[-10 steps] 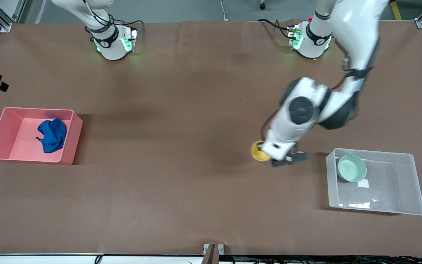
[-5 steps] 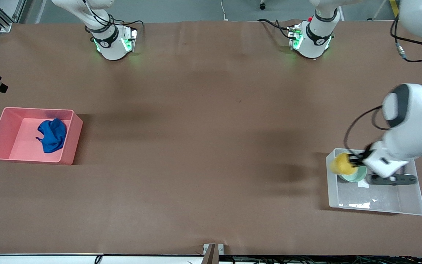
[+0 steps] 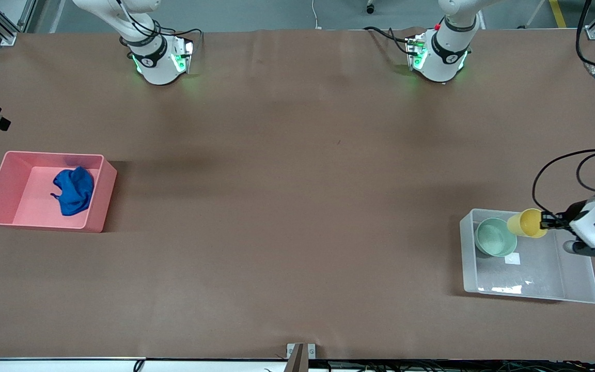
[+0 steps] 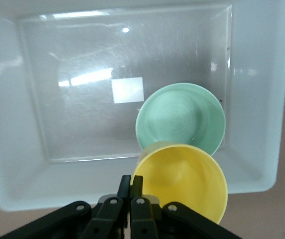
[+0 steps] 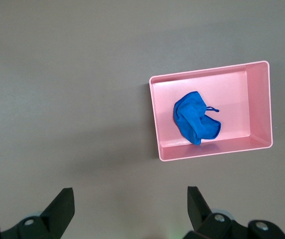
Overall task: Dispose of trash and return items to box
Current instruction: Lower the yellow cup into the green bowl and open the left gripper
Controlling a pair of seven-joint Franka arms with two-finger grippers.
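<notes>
Most of the yellow cup hangs outside the mint-green bowl's rim. My left gripper should move the cup about 4 cm across, over the bowl, and about 6 cm down into it before it lets go.
My left gripper (image 3: 546, 222) is shut on the rim of the yellow cup (image 3: 526, 223) and holds it tilted over the clear box (image 3: 581, 294), beside the mint-green bowl (image 3: 495, 236) that sits in the box. In the left wrist view the cup (image 4: 182, 179) hangs at my gripper (image 4: 131, 183) above the bowl (image 4: 181, 118) and the box's white label (image 4: 128, 90). The blue rag (image 3: 74, 189) lies in the pink bin (image 3: 102, 205) at the right arm's end. My right gripper (image 5: 130, 199) is open, high over the table, and sees the rag (image 5: 195, 124) in the pink bin (image 5: 154, 119).
The two arm bases (image 3: 159, 61) (image 3: 438, 57) stand along the table edge farthest from the front camera. The brown table (image 3: 287, 206) stretches between the pink bin and the clear box.
My left arm has carried the yellow cup from the table's middle across to the clear box; it now hangs over the box beside the bowl. The right arm has not moved.
</notes>
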